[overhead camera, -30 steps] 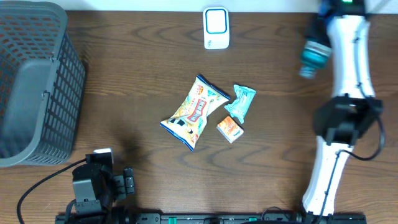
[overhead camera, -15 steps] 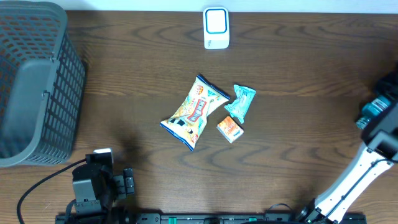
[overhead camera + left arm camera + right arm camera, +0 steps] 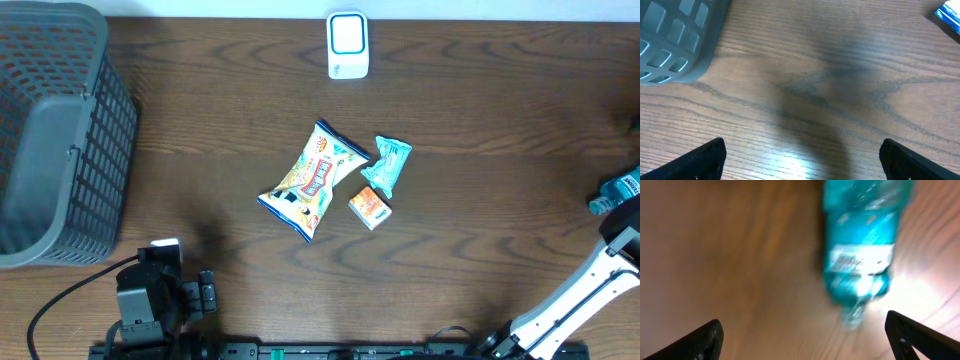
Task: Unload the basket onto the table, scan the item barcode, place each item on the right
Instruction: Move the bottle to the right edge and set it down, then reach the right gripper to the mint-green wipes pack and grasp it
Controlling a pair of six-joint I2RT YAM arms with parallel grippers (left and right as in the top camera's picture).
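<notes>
The mint-green wipes pack should be grabbed by my right gripper next. The teal bottle already lies at the right edge of the table, so my open right gripper is free for the pack.
The white barcode scanner (image 3: 348, 45) stands at the table's far edge. A teal bottle (image 3: 618, 192) lies at the table's right edge. In the right wrist view the bottle (image 3: 860, 245) is blurred and lies on the wood ahead of my right gripper (image 3: 805, 342), whose fingertips (image 3: 705, 340) stand wide apart with nothing between them. My left gripper (image 3: 802, 162) is open over bare wood near the front left, close to the basket's corner (image 3: 675, 40).
A grey mesh basket (image 3: 55, 130) fills the left side. A snack bag (image 3: 312, 180), a teal packet (image 3: 386, 165) and a small orange box (image 3: 370, 207) lie mid-table. The right arm (image 3: 590, 285) reaches in from the bottom right.
The right arm swung from the back right, near the scanner, down to the right edge with the teal bottle. Its jaws opened and the bottle now lies on the table.
</notes>
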